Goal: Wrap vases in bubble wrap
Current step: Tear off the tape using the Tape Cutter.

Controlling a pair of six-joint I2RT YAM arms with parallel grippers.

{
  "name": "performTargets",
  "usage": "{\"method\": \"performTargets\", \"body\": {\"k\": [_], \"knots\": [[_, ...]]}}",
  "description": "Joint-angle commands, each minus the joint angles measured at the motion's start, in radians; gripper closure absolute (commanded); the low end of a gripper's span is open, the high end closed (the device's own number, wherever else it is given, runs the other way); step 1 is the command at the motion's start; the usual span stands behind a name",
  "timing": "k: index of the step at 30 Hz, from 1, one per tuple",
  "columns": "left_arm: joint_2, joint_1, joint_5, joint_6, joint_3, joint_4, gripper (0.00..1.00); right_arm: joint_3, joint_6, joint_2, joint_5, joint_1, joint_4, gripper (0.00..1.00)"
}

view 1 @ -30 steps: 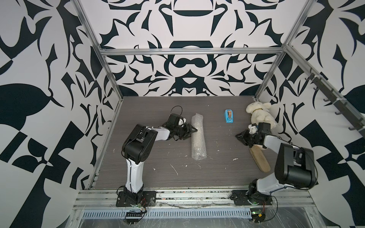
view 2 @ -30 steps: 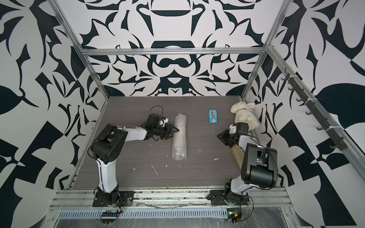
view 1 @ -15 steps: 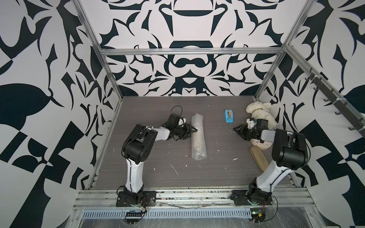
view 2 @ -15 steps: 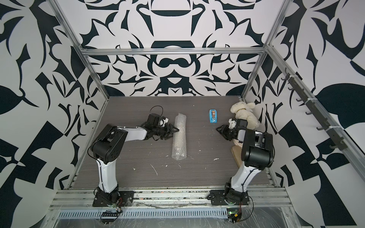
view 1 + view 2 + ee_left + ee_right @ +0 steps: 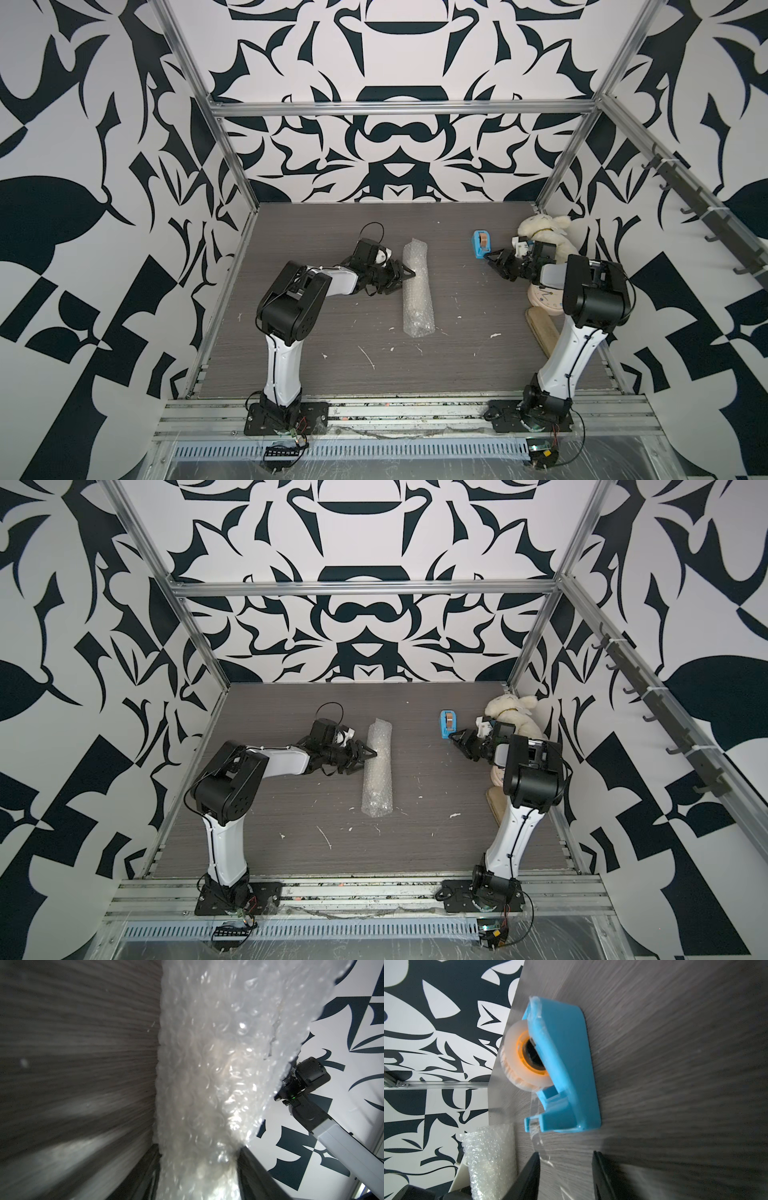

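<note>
The clear tape strip (image 5: 536, 1140) should seal the bubble wrap, so my right gripper should next pinch it at its loose hanging end and leave the rest of it free.
The bubble wrap (image 5: 419, 299) lies rolled into a long tube mid-table, seen in both top views (image 5: 377, 779). My left gripper (image 5: 410, 274) is shut on the tube's side; in the left wrist view the wrap (image 5: 207, 1064) fills the space between the jaws of the left gripper (image 5: 197, 1148). The vase is hidden; only a faint cream tint shows through the wrap. My right gripper (image 5: 489, 257) is open just in front of a blue tape dispenser (image 5: 482, 243). In the right wrist view a clear tape strip (image 5: 536, 1140) hangs from the dispenser (image 5: 566, 1068) toward the right gripper (image 5: 564, 1159).
A cream plush bunny (image 5: 544, 230) sits in the back right corner. A cream clock (image 5: 548, 299) and a wooden block (image 5: 542, 332) lie along the right wall beside the right arm. Small white scraps (image 5: 368, 357) dot the front of the table.
The right arm swung from the wooden block at the right wall back toward the tape dispenser, and its jaws opened. The left arm and the roll stayed still.
</note>
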Motion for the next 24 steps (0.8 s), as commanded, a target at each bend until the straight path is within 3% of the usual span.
{"method": "performTargets", "body": {"k": [1, 24], "knots": [[0.041, 0.002, -0.068, 0.007, -0.014, -0.133, 0.4, 0.024, 0.006, -0.009, -0.039, 0.01, 0.005, 0.57], [0.035, 0.002, -0.067, 0.01, -0.024, -0.135, 0.4, 0.01, 0.077, 0.016, -0.119, 0.01, 0.125, 0.81]]}}
